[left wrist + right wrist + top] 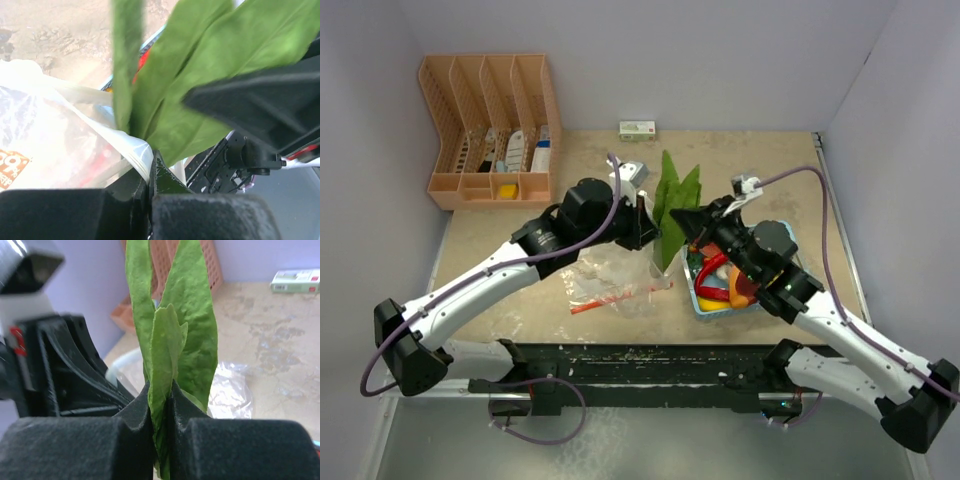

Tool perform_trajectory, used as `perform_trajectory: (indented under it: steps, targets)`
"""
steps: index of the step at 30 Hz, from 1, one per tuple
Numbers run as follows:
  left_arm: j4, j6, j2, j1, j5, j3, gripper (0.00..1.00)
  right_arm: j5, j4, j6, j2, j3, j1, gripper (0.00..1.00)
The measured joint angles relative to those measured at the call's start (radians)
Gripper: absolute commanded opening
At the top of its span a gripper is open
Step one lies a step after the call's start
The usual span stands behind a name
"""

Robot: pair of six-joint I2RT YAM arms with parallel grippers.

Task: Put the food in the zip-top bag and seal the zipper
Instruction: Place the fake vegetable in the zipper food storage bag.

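The leafy piece stands upright beside the clamped edge, so my right gripper needs to keep holding it and lower it about 10 cm before letting go. It would likely fall outside the bag (610, 278) if I opened now.
A green leafy piece of the food (671, 203) stands upright at mid-table, and my right gripper (684, 222) is shut on its lower part; the right wrist view shows the leaf (172, 325) pinched between the fingertips of that gripper (161, 396). Just left of it my left gripper (644, 228) is shut on the clear edge of the zip-top bag (610, 278), with the film (127, 147) clamped in that gripper (150, 164). The bag sags to the table below, and its red-orange printed strip (614, 297) lies along the near side. Red chili, yellow and orange food (720, 278) sits in the basket.
The light blue basket (701, 303) sits on the table under my right arm. An orange desk organizer (490, 130) stands at the back left. A small white box (637, 128) lies at the back wall. The two grippers are very close together.
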Motion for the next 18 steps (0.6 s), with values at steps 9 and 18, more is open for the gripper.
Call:
perform_trajectory:
  steps: [9, 18]
  targets:
    - [0.155, -0.034, -0.043, 0.000, -0.052, -0.124, 0.00, 0.056, 0.064, 0.129, 0.055, -0.014, -0.001, 0.00]
    - [0.305, -0.091, 0.006, 0.000, -0.050, -0.167, 0.00, 0.058, 0.101, 0.230, 0.072, -0.202, 0.022, 0.00]
